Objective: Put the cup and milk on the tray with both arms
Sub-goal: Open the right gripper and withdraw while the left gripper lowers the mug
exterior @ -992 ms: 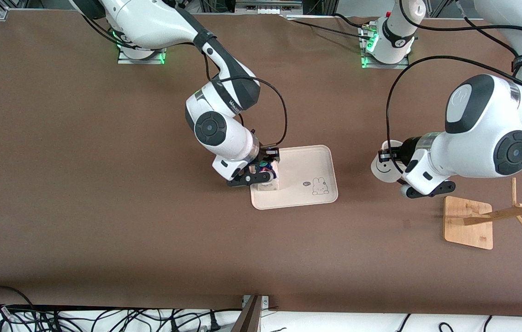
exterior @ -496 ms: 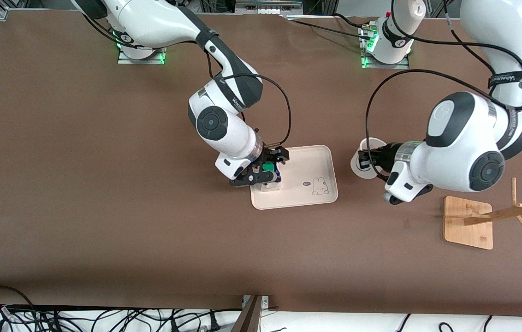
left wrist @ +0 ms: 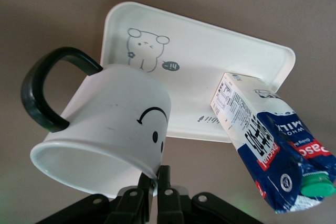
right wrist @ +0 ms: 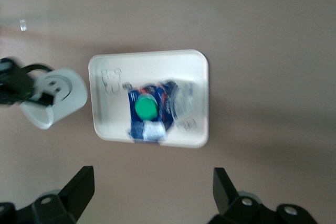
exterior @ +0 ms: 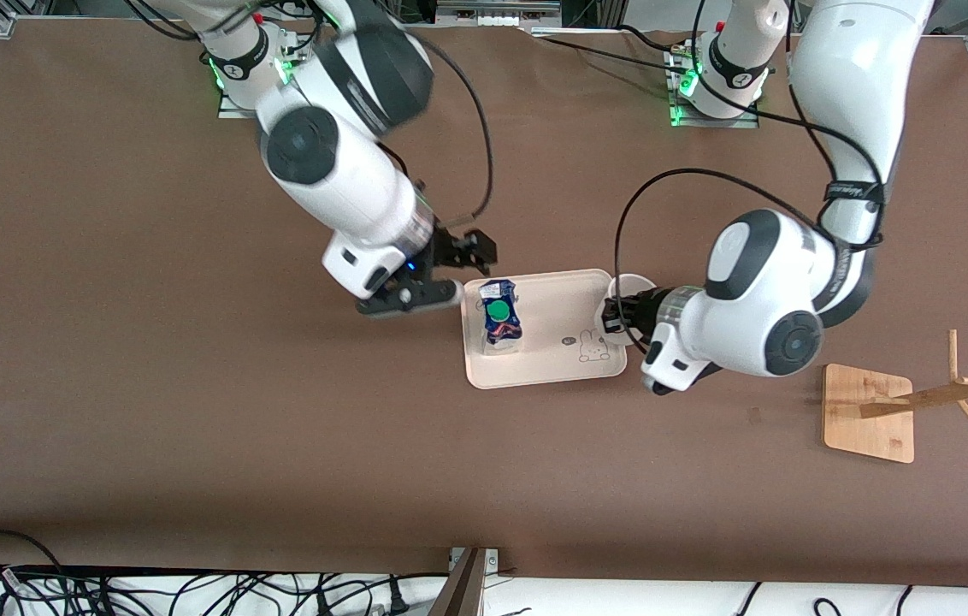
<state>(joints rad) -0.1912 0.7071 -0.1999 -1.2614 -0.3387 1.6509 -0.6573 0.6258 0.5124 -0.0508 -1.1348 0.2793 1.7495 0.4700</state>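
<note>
I should keep the cup in my left gripper and first lower it about 10 cm and move it about 5 cm across, over the cream tray. The cup is still high above the tray, so it's too early to let go.
The milk (exterior: 499, 315) stands upright on the cream tray (exterior: 565, 299), at the tray's end toward the right arm. My right gripper (exterior: 448, 272) is open and empty, up over the table just off that end of the tray. In the right wrist view its gripper (right wrist: 152, 190) looks down on the milk (right wrist: 149, 111) and tray (right wrist: 197, 82). My left gripper (exterior: 616, 315) is shut on the rim of the cup (exterior: 634, 289), held tilted over the tray's other end. In the left wrist view the fingers (left wrist: 164, 182) pinch the cup (left wrist: 105, 129) above the tray (left wrist: 210, 61), with the milk (left wrist: 268, 150) beside it.
A wooden rack with a square base (exterior: 869, 411) and slanted pegs stands toward the left arm's end of the table. Bare brown table lies all round the tray. Cables hang along the table edge nearest the front camera.
My right gripper let go of the milk, opened and drew up and away from the tray. My left arm carried the cup across the table to over the tray's end.
</note>
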